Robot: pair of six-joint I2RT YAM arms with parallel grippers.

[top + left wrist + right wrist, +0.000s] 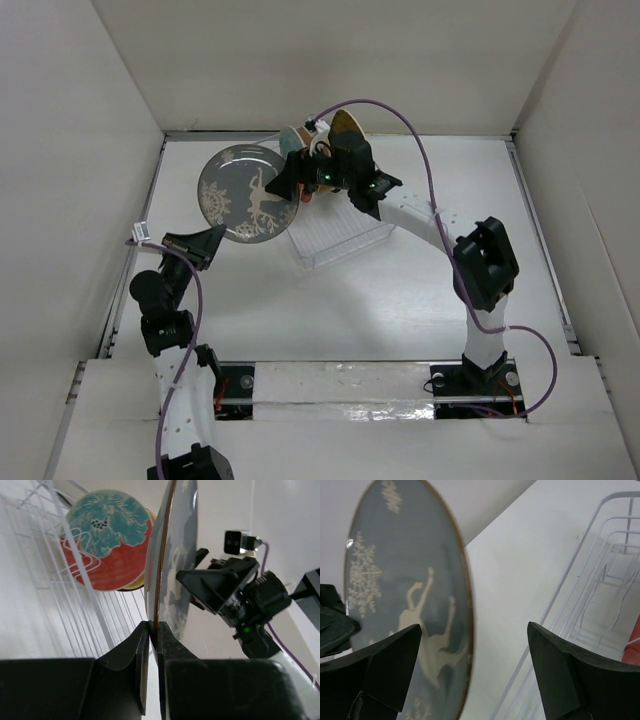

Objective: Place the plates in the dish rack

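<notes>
The grey plate is next for the right gripper, which needs to grab it by its rack-side rim (295,207) so that its other edge is free to enter the rack (345,238).
My left gripper (218,234) is shut on the front rim of the grey plate with the pale antlered animal (248,193) and holds it nearly flat, face up, in the air, left of the clear dish rack (345,238). In the left wrist view the jaws (153,629) pinch the plate's edge (172,555). My right gripper (292,183) is open at the plate's right rim. In the right wrist view (474,626) the plate (405,595) shows with its rim between the spread fingers. A red-and-teal plate (107,545) stands in the rack (75,585), with a tan plate (347,124) behind it.
The rack's wire-like tines (592,590) lie right of the right gripper. White walls enclose the table on three sides, with the back wall close behind the rack. The right arm's cable (420,140) arches over the rack's right side.
</notes>
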